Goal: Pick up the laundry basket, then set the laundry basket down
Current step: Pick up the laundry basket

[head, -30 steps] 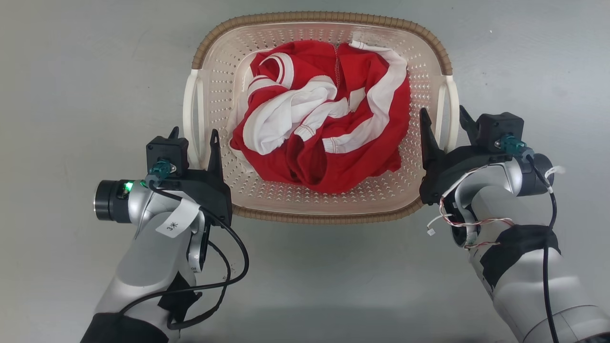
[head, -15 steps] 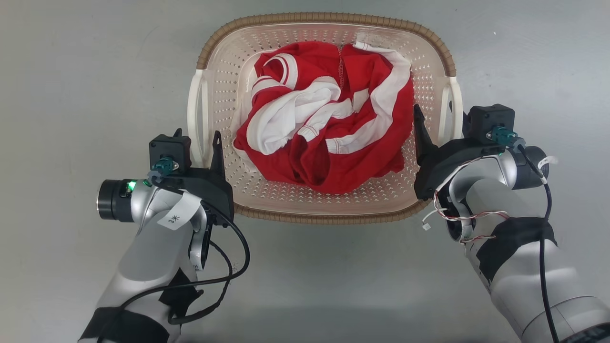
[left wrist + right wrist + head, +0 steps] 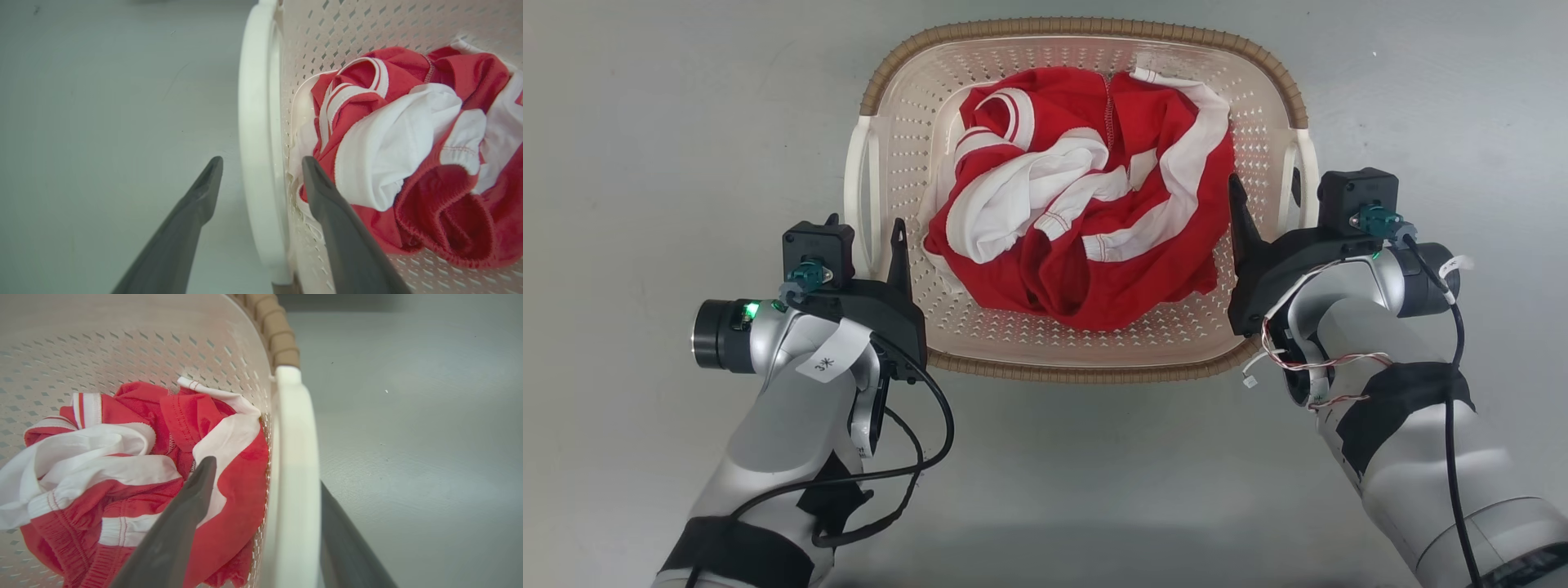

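Note:
The robot's left gripper should next grab the basket's white side handle (image 3: pixel 862 196), so that the basket stays level. Clothes (image 3: pixel 1081 201) lie loose in the wide open basket.
The laundry basket (image 3: pixel 1086 31), cream with a brown woven-look rim, sits on the grey floor and holds a red-and-white garment (image 3: pixel 1086 212). My left gripper (image 3: pixel 864 229) is open and straddles the basket's white left handle (image 3: pixel 255 122), one finger outside on the floor side and one inside by the perforated wall. My right gripper (image 3: pixel 1266 192) is open astride the right handle (image 3: pixel 296 457). Its inner finger (image 3: pixel 196 490) lies over the garment, and its outer finger is partly hidden behind the handle. Neither pair of fingers visibly presses its handle.
Bare grey floor (image 3: pixel 645 122) surrounds the basket on all sides. A black cable (image 3: pixel 915 457) loops off my left forearm, and thin red-and-white wires (image 3: pixel 1307 367) hang at my right wrist.
My right gripper has moved forward and inward, so its outer finger now sits behind the right handle. My left gripper has edged slightly toward the basket. The basket looks unlifted.

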`<state>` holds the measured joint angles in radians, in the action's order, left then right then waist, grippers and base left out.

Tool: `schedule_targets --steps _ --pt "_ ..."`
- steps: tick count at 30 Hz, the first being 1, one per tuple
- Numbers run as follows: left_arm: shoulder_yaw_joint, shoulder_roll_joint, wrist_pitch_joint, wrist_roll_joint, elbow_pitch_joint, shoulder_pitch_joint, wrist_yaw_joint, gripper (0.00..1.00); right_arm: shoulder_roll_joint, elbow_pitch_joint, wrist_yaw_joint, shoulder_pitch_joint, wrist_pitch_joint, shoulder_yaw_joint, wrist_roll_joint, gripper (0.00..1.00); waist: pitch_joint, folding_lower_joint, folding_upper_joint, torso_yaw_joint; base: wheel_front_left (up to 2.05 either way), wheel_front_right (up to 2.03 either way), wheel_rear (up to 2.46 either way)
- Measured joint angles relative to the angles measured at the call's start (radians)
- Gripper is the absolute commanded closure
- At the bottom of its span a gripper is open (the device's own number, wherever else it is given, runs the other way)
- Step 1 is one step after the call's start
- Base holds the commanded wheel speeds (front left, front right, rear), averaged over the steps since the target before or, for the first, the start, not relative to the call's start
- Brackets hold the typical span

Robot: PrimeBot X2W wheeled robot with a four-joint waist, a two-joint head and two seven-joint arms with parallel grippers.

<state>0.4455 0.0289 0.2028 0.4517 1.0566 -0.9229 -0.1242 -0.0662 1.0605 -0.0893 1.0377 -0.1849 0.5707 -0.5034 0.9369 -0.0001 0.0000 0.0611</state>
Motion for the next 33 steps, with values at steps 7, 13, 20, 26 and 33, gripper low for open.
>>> schedule_targets --steps 7,13,20,26,33 --pt "0.022 0.0 0.0 0.03 0.007 -0.004 0.0 0.35 0.0 0.011 -0.007 0.002 0.001 0.022 -0.017 0.43 0.003 0.0 0.0 -0.001 0.0 0.0 0.0" --pt "0.043 0.0 0.002 0.037 0.01 -0.02 0.0 0.84 -0.002 0.014 -0.009 0.01 0.008 0.039 -0.039 0.53 0.004 0.0 0.0 -0.002 0.0 0.0 0.0" --pt "0.06 0.003 0.01 0.048 0.013 -0.022 0.001 1.0 -0.006 0.018 -0.017 0.018 0.008 0.055 -0.061 0.73 0.005 0.0 0.0 -0.004 0.0 0.0 0.0" --pt "0.076 0.002 0.012 0.054 0.031 -0.031 0.001 1.0 -0.009 0.024 -0.017 0.02 0.008 0.066 -0.079 1.0 0.0 0.0001 0.0 -0.004 0.0 0.0 0.0" --pt "0.093 0.0 0.012 0.059 0.049 -0.031 0.001 1.0 -0.009 0.038 -0.018 0.017 0.007 0.086 -0.101 1.0 -0.026 0.0002 0.0 -0.004 0.0 0.0 0.0"
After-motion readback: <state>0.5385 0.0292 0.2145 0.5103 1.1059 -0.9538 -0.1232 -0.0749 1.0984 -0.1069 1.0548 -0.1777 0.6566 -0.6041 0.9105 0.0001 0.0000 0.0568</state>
